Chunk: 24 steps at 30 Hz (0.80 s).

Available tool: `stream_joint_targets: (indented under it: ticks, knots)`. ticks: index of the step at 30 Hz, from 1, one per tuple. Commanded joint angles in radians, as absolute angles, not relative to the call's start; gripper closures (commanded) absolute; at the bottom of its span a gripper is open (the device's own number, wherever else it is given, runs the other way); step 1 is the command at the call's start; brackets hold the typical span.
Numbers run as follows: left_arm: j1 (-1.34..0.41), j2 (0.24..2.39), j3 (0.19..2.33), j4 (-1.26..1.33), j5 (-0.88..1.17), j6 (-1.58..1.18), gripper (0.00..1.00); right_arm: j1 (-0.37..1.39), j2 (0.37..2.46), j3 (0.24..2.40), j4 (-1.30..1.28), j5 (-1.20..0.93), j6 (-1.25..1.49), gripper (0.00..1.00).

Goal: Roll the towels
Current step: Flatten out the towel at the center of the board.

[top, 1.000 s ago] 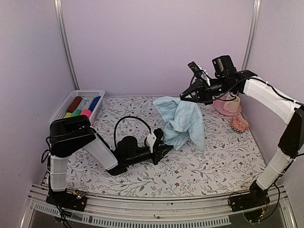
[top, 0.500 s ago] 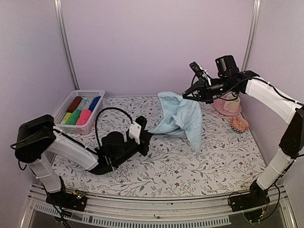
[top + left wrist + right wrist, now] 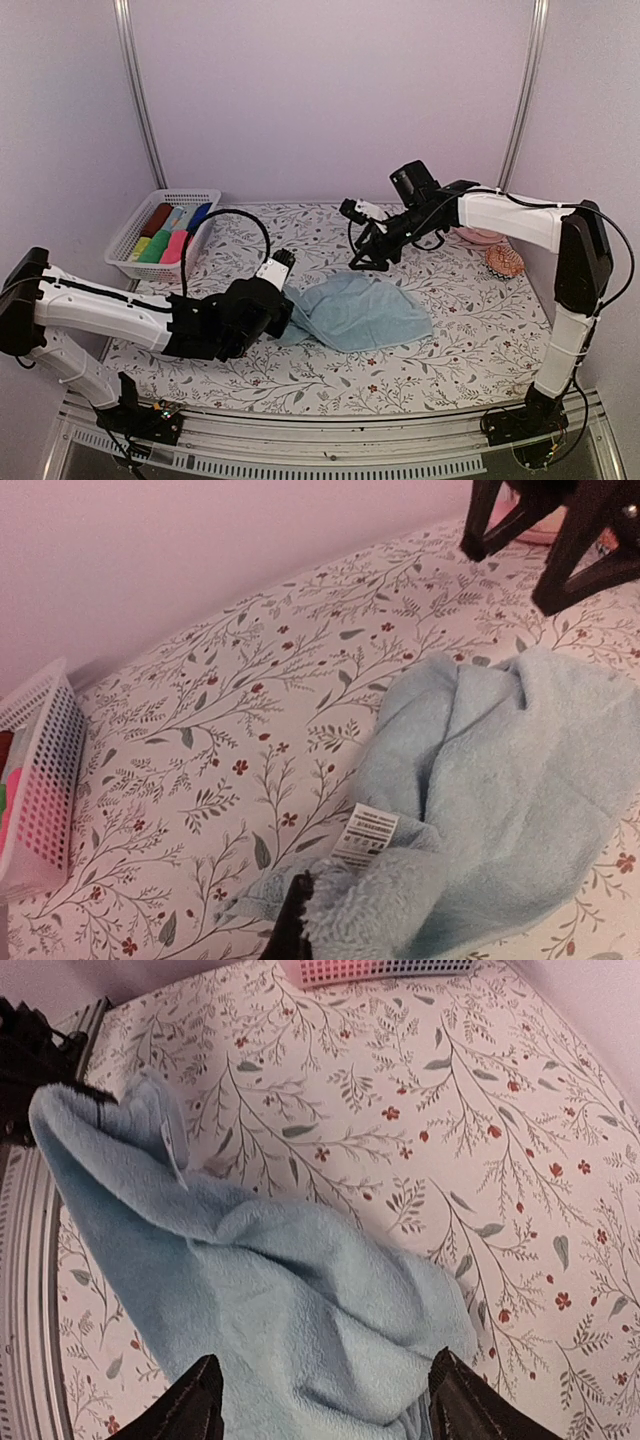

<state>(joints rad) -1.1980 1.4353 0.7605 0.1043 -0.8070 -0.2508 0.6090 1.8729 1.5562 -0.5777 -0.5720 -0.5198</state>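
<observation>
The towel's right end [image 3: 352, 277] [image 3: 374, 1406] is apart from the towel's corner in my left gripper, so my right gripper should grab the towel there next. Then the towel can be stretched open for rolling.
The pale blue towel [image 3: 358, 312] lies crumpled and spread on the flowered table, its white label [image 3: 365, 832] near the left corner. My left gripper [image 3: 283, 318] is shut on that left corner, and terry cloth bunches around its dark fingertip [image 3: 292, 920]. My right gripper [image 3: 365, 256] hovers open just over the towel's far edge, nothing between its fingers [image 3: 195, 1412]. In the right wrist view the towel [image 3: 280, 1300] fills the space below the jaws. A bright pink roll [image 3: 177, 244] lies in the basket.
A white mesh basket [image 3: 128, 232] with several coloured rolls stands at the back left. A pink dish [image 3: 478, 237] and a small orange-pink object [image 3: 505, 262] sit at the back right. A metal rail runs along the near table edge.
The right gripper opened, let go of the towel and dropped low toward the table. The towel fell from hanging to lying spread out. The left gripper pulled its corner to the left.
</observation>
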Motion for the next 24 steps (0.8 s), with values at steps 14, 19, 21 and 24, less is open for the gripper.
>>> stream_joint_targets:
  ticks: [14,19,21,24]
  knots:
    - [-1.214,1.379,0.739,-0.189,-0.943,-0.449,1.00,0.540,1.362,0.781,-0.470,-0.287,-0.995,0.25]
    - [-1.215,1.365,0.733,-0.191,-0.945,-0.460,1.00,0.538,1.357,0.675,-0.369,-0.176,-0.929,0.25]
    - [-1.214,1.368,0.737,-0.186,-0.948,-0.456,1.00,0.538,1.360,0.657,-0.328,-0.130,-0.912,0.26]
    - [-1.214,1.373,0.746,-0.190,-0.954,-0.449,1.00,0.538,1.375,0.650,-0.304,-0.100,-0.890,0.28]
